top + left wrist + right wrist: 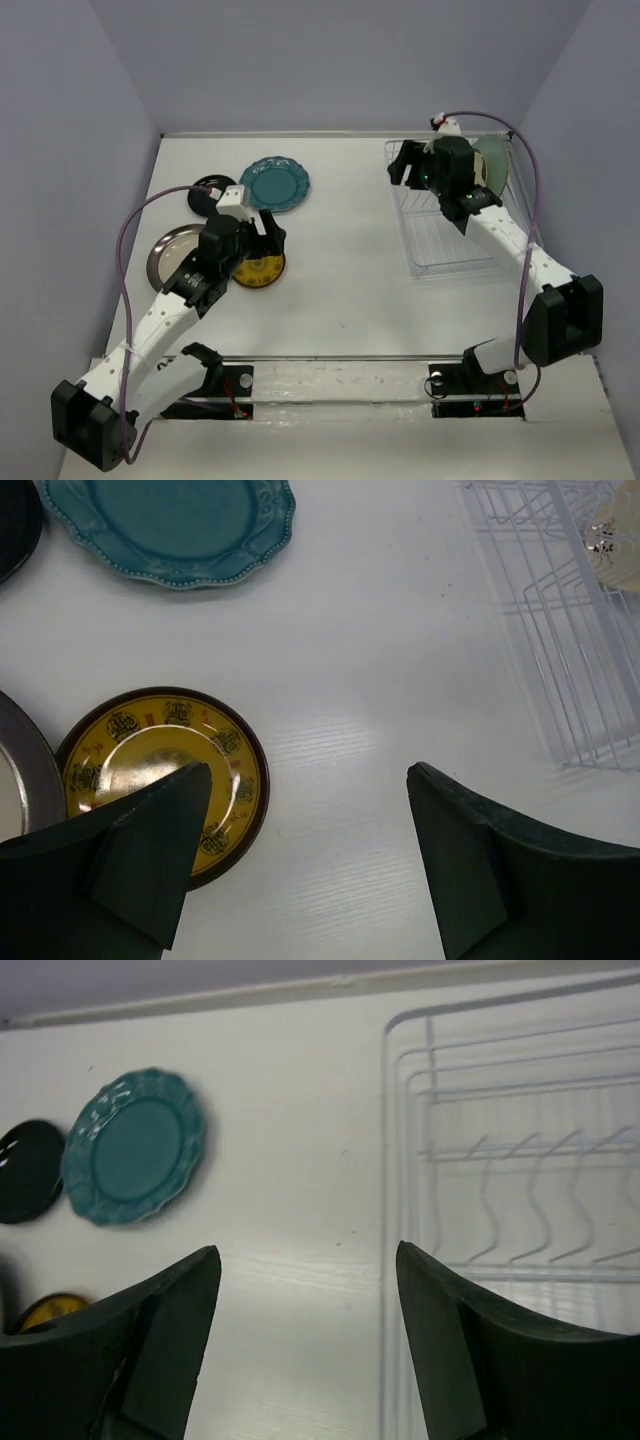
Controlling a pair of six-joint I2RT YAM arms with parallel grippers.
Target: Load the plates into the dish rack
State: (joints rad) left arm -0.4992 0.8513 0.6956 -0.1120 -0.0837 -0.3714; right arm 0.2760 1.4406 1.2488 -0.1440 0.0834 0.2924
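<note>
The opposite edge of the scalloped dark teal plate should stay free for the robot's right gripper, so the left gripper should next pick the plate up by its near rim (255,202) (150,574).
My left gripper (271,236) (310,820) is open and empty, held well above the table, with its left finger over the small yellow patterned plate (258,271) (160,765). The scalloped dark teal plate (275,184) (170,525) (135,1145), the small black plate (211,191) (28,1156) and the silver metal plate (171,255) (14,770) lie flat on the left. My right gripper (402,165) (307,1252) is open and empty at the left rim of the white dish rack (452,232) (520,1155). A pale mint plate (492,165) (618,540) stands in the rack's far end. The cream plate stands in the rack too.
The rack (560,620) sits at the right of the table near the right wall. A back wall and two side walls close in the table. The right arm's cable loops above the rack.
</note>
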